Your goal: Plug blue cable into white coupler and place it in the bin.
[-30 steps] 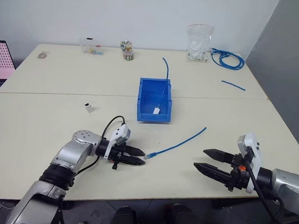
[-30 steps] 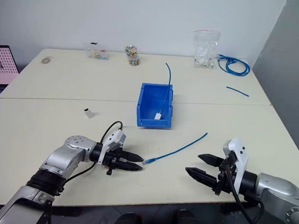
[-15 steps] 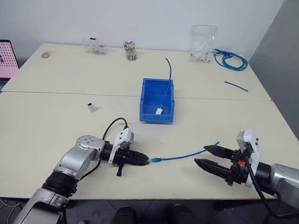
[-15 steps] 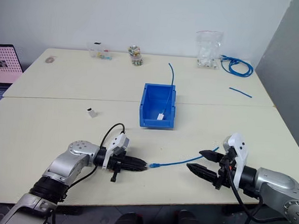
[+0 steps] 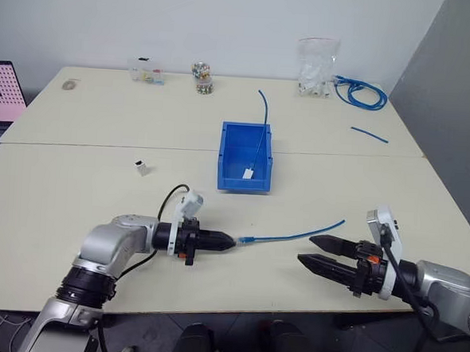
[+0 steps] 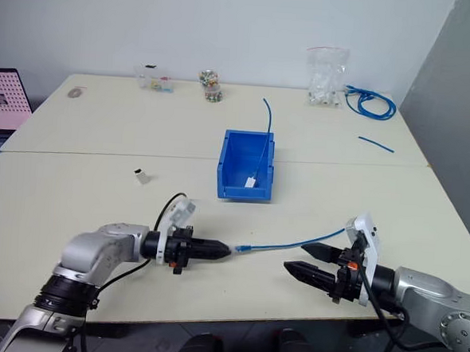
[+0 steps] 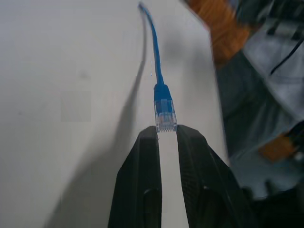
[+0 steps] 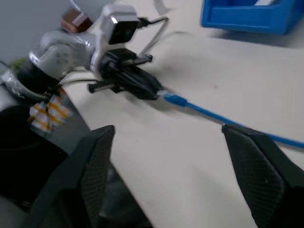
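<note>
I should grab the blue cable by its plug's boot (image 5: pixel 248 240) with my right gripper next. Then it can push the plug into the white coupler (image 5: pixel 140 168).
My left gripper (image 5: pixel 231 240) is shut on the clear plug of the blue cable (image 5: pixel 295 233). The plug end hangs just above the table, and the rest trails off to the right toward my right gripper (image 5: pixel 305 250). In the left wrist view the plug (image 7: pixel 165 118) is pinched at its tip between the two fingertips. The right gripper stands open and holds nothing, with the cable passing just beyond its upper finger. The white coupler (image 5: pixel 140 168) stands alone on the table, left of the bin (image 5: pixel 240 184) and beyond my left arm.
A second blue cable with a white piece (image 5: pixel 246 173) on its end lies in the bin and hangs over its back rim. Along the far edge stand a clear bag (image 5: pixel 313 65), a blue coil (image 5: pixel 357 92), a jar (image 5: pixel 199 78) and a small box (image 5: pixel 146 72). A short blue offcut (image 5: pixel 369 135) lies at the right.
My left gripper closed on the cable's plug and lifted it a little, and the cable swung from a diagonal to nearly level. My right gripper rolled slightly and stayed open.
</note>
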`<state>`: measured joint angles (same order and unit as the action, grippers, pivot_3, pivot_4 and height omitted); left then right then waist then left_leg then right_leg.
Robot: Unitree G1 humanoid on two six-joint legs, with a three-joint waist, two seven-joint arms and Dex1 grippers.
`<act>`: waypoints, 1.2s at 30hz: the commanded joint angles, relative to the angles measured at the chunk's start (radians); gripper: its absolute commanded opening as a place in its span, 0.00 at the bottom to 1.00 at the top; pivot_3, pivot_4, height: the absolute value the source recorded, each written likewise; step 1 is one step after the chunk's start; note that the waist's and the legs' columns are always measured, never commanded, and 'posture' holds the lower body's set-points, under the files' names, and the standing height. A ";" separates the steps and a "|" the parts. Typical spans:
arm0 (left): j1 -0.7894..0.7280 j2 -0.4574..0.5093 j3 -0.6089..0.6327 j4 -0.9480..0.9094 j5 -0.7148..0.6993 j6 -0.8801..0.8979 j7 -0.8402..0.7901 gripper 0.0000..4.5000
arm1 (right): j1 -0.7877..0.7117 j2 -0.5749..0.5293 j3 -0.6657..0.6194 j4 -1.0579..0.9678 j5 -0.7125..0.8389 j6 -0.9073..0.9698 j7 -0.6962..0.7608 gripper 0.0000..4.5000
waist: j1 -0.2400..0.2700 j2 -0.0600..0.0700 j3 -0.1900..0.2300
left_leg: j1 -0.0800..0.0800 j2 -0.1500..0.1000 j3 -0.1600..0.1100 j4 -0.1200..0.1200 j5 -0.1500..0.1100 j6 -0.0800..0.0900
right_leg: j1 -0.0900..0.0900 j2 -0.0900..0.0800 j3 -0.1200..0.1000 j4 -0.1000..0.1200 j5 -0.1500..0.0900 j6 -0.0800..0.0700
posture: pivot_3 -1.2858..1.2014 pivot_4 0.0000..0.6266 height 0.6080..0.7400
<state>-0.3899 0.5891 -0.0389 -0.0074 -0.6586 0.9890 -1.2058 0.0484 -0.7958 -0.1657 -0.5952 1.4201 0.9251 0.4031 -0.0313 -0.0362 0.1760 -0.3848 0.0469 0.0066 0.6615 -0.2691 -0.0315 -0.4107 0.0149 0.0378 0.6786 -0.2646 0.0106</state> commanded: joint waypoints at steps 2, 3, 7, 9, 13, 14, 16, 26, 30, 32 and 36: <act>-0.020 -0.060 0.233 -0.164 -0.337 0.408 0.189 0.05 | -0.010 -0.008 0.020 0.065 0.225 0.062 -0.017 0.85 | -0.001 0.000 0.000 | 0.000 0.000 0.001 0.000 0.000 0.000 | 0.000 -0.001 0.001 0.000 0.000 0.000 | 0.52 0.24 1.00; -0.019 -0.078 0.267 -0.181 -0.381 0.456 0.228 0.05 | -0.022 0.000 0.032 0.076 0.237 0.065 -0.024 0.85 | -0.001 0.000 0.000 | 0.000 -0.001 0.001 0.000 0.000 0.000 | 0.000 -0.001 0.001 0.000 0.000 0.000 | 0.52 0.24 1.00; -0.014 -0.167 0.369 -0.229 -0.502 0.556 0.395 0.05 | -0.110 0.051 0.087 0.126 0.281 0.061 -0.076 0.85 | -0.001 0.000 0.000 | 0.001 -0.001 0.001 0.000 0.000 0.000 | 0.000 -0.001 0.001 0.000 0.000 0.001 | 0.52 0.24 1.00; -0.009 -0.202 0.401 -0.238 -0.541 0.577 0.466 0.05 | -0.146 0.070 0.105 0.144 0.292 0.063 -0.092 0.85 | 0.000 0.000 0.000 | 0.001 -0.001 0.000 0.000 0.000 0.000 | 0.000 -0.001 0.001 0.000 0.001 0.001 | 0.52 0.24 1.00; 0.019 -0.240 0.431 -0.264 -0.630 0.594 0.571 0.05 | -0.195 0.095 0.125 0.166 0.322 0.066 -0.115 0.85 | 0.000 0.000 0.000 | 0.001 -0.002 -0.001 0.000 0.000 0.000 | 0.001 0.000 0.000 0.001 0.001 0.001 | 0.52 0.24 1.00; 0.026 -0.248 0.435 -0.266 -0.660 0.594 0.598 0.05 | -0.203 0.101 0.130 0.168 0.322 0.066 -0.118 0.85 | 0.000 0.000 0.000 | 0.001 -0.002 -0.001 0.000 0.000 0.000 | 0.000 0.000 0.000 0.001 0.001 0.001 | 0.52 0.24 1.00; 0.040 -0.254 0.432 -0.273 -0.713 0.586 0.643 0.05 | -0.221 0.118 0.140 0.177 0.333 0.063 -0.133 0.85 | 0.000 0.000 0.000 | 0.001 -0.002 -0.001 0.000 0.000 0.000 | 0.000 0.000 0.001 0.000 0.001 0.001 | 0.52 0.24 1.00; 0.096 -0.202 0.353 -0.272 -0.926 0.479 0.806 0.05 | -0.286 0.186 0.177 0.194 0.355 0.059 -0.175 0.85 | 0.001 0.000 0.000 | 0.000 -0.001 -0.001 0.000 0.000 0.000 | 0.000 -0.001 0.002 0.000 0.001 0.001 | 0.52 0.24 1.00; 0.112 -0.157 0.314 -0.269 -0.973 0.432 0.823 0.05 | -0.283 0.192 0.179 0.192 0.359 0.060 -0.177 0.85 | 0.001 0.000 0.000 | 0.000 -0.002 -0.001 0.000 0.000 0.000 | 0.000 -0.001 0.002 0.000 0.001 0.001 | 0.52 0.24 1.00; 0.120 -0.137 0.296 -0.273 -0.997 0.412 0.827 0.05 | -0.282 0.198 0.177 0.193 0.367 0.054 -0.184 0.76 | 0.001 0.000 0.000 | 0.000 -0.002 -0.001 0.000 0.000 0.000 | 0.000 -0.001 0.002 0.000 0.001 0.001 | 0.52 0.24 1.00; 0.135 -0.102 0.261 -0.277 -1.024 0.372 0.831 0.05 | -0.280 0.201 0.171 0.195 0.383 0.051 -0.195 0.57 | 0.001 0.000 0.001 | 0.000 -0.002 -0.001 0.000 0.000 0.000 | 0.000 -0.001 0.002 0.000 0.001 0.001 | 0.52 0.24 1.00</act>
<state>-0.2596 0.4703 0.2401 -0.2598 -1.6441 1.3917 -0.3767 -0.2229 -0.5945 0.0230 -0.3856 1.7583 0.9876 0.2091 -0.0305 -0.0361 0.1765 -0.3846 0.0454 0.0057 0.6615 -0.2690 -0.0318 -0.4104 0.0138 0.0396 0.6784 -0.2641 0.0115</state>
